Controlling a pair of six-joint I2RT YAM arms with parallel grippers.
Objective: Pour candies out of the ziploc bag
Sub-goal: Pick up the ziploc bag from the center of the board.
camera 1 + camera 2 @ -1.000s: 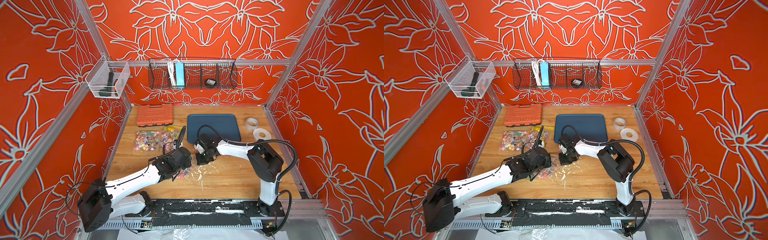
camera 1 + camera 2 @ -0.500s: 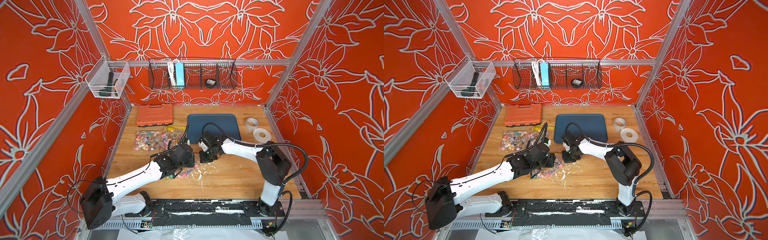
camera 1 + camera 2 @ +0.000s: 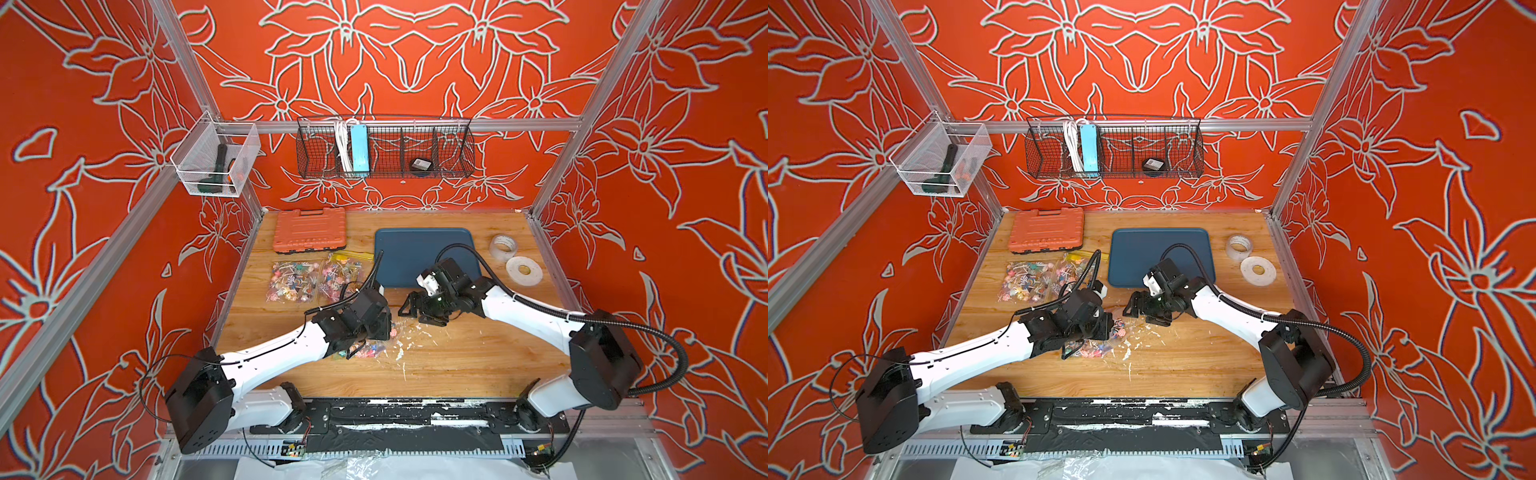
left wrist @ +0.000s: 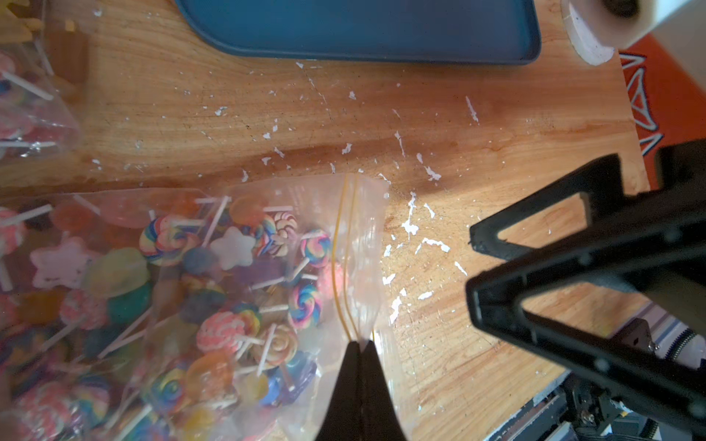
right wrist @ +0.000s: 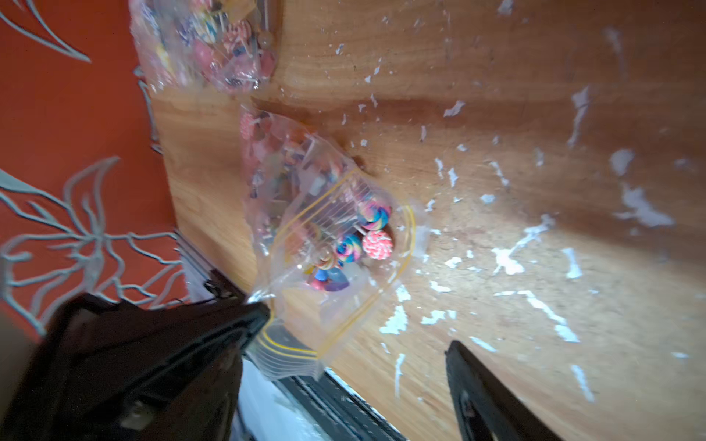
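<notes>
The ziploc bag has a gaping opening, and my right gripper should grab the bag by one zip edge of that opening next. The opening then stays free to pour the candies out.
A clear ziploc bag [image 4: 365, 229] with a yellow zip line lies on the wooden table, partly under my left wrist in both top views [image 3: 370, 351] [image 3: 1090, 349]. Its mouth gapes in the right wrist view [image 5: 344, 305]. Inside are the candies [image 4: 229, 324] [image 5: 376, 244], tiny swirled lollipops on white sticks. My left gripper [image 4: 359, 345] [image 3: 386, 332] is shut on the bag's zip edge. My right gripper [image 3: 419, 313] [image 3: 1144, 313] [image 5: 349, 382] stands open just right of the mouth, apart from the plastic, nothing between its fingers [image 4: 535, 259].
Two more filled candy bags [image 3: 291, 282] [image 3: 340, 274] lie at the left. A blue tray [image 3: 424, 249] sits behind the grippers, an orange case [image 3: 309, 230] at the back left, two tape rolls [image 3: 503, 247] [image 3: 523, 270] at the right. White flecks litter the wood.
My right gripper, shut at the bag's mouth a second ago, now stands wide open. The left arm has shifted slightly toward the back right with the bag.
</notes>
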